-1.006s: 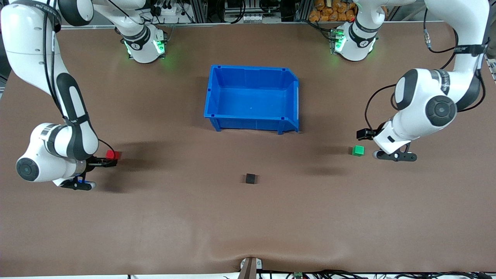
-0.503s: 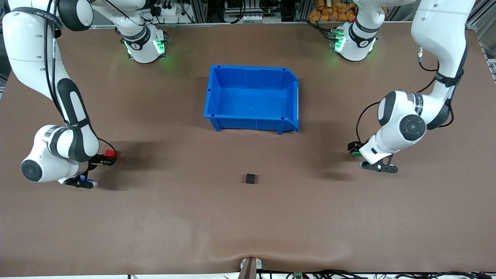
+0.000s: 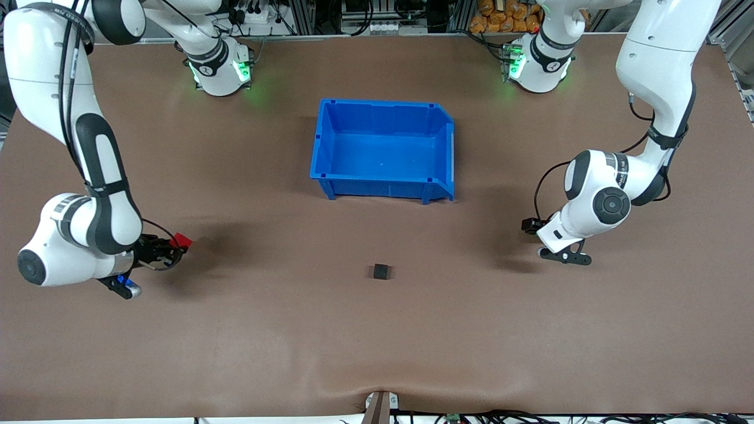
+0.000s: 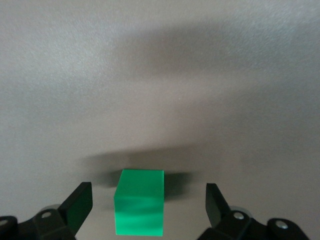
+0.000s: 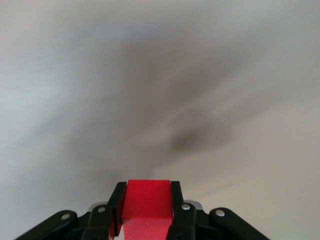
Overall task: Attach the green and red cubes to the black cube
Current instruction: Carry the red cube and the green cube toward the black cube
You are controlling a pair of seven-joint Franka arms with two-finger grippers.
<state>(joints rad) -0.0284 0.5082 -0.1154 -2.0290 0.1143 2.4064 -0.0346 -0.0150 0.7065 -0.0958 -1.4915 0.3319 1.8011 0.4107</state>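
Note:
The left gripper should grab the green cube by its opposite sides next, to attach it to the black cube (image 3: 381, 271).
The black cube (image 3: 381, 271) sits alone on the brown table, nearer to the front camera than the blue bin. My right gripper (image 3: 175, 243) is shut on the red cube (image 3: 182, 240) and holds it tilted, just above the table at the right arm's end. In the right wrist view the red cube (image 5: 147, 202) is clamped between the gripper's (image 5: 146, 200) two fingers. My left gripper (image 3: 532, 226) is low at the left arm's end and hides the green cube in the front view. In the left wrist view the green cube (image 4: 140, 210) rests on the table between the open gripper's (image 4: 147, 207) fingers, which do not touch it.
An empty blue bin (image 3: 383, 179) stands in the middle of the table, toward the robots' bases. The brown table surface (image 3: 377, 341) stretches wide around the black cube.
My left gripper has come down around the green cube, hiding it in the front view. My right gripper has tilted and raised the red cube slightly.

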